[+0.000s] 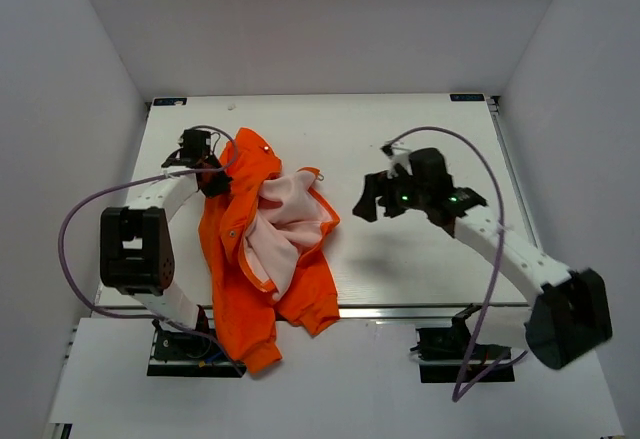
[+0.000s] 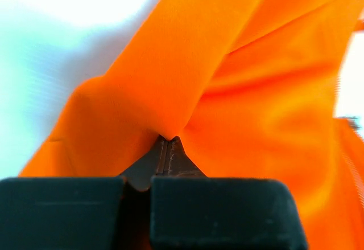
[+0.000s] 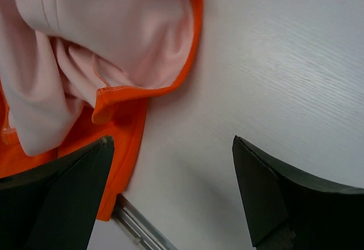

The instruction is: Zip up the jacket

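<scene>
The jacket's far orange-edged lining [image 1: 316, 177] is across from my left gripper's fold. My right gripper should grab the jacket there next, to spread it for zipping.
The orange jacket [image 1: 235, 259] lies crumpled on the left half of the white table [image 1: 420, 279], with its pale pink lining [image 1: 280, 229] turned up in the middle. Both sleeves hang over the near edge. My left gripper [image 1: 213, 181] is shut on a fold of the jacket [image 2: 187, 85] at its far left edge. My right gripper [image 1: 372, 199] is open and empty over bare table, just right of the jacket. In the right wrist view its fingers [image 3: 57, 199] frame the jacket's orange hem [image 3: 125, 130] and the lining [image 3: 114, 39]. The zipper shows at the right of the left wrist view.
A metal rail [image 3: 139, 230] runs along the table's near edge. White walls enclose the table on the left, right and back. Purple cables loop from both arms.
</scene>
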Tool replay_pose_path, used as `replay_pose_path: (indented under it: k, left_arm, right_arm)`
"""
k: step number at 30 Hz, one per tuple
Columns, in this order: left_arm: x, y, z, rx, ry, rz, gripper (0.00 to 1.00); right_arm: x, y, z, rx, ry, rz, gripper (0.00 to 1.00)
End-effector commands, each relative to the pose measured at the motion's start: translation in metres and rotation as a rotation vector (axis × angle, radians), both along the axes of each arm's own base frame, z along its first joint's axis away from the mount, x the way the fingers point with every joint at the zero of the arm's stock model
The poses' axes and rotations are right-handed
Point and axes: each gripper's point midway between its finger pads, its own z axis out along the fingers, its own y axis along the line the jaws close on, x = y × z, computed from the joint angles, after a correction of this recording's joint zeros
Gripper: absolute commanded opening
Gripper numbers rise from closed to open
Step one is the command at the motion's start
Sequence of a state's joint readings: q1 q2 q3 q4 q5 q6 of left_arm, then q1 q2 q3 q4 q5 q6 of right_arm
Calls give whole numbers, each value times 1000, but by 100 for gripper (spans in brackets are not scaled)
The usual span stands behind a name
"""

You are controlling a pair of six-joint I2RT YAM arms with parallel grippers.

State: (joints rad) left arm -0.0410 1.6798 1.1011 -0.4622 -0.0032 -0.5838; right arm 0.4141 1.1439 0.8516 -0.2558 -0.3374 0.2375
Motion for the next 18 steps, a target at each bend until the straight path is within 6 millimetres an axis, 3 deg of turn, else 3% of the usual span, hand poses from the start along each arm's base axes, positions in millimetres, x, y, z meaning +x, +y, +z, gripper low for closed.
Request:
replay_pose_path:
  k: [1,2,4,5,6,7,11,12,13,14,16,18]
  left_arm:
    - [18,8,74,29,-252,20,0]
    - [15,9,79,34,-270,24,0]
    - [8,11,101,40,-331,31,0]
    - [4,14,102,47,-341,38,0]
    - [2,14,107,49,-359,36,0]
    - [0,13,116,49,-387,26,0]
    - [-2,5,121,28,-405,-34,0]
    - [-1,4,123,27,-407,-40,0]
    - [-2,4,124,27,-404,-42,0]
    - [0,4,125,30,-408,-45,0]
    - [2,4,130,38,-429,-52,0]
    - [3,-3,136,21,-445,-93,0]
  right_arm:
    - [26,42,5,-82,-78,43,90]
    - [40,46,-16,-149,-51,15,89]
    - [60,68,-4,-170,-130,37,89]
    - [68,78,-16,-214,-163,91,89]
    - [83,91,-2,-182,-266,111,89]
    - [90,99,-1,-172,-328,137,89]
    - [121,132,-4,-231,-607,357,89]
    - [123,141,-5,-228,-617,404,89]
    - [118,151,-29,-219,-551,483,89]
    - [124,164,-16,-189,-569,506,89]
    - [121,181,-27,-127,-540,582,89]
    - [117,198,-22,-71,-553,613,89]
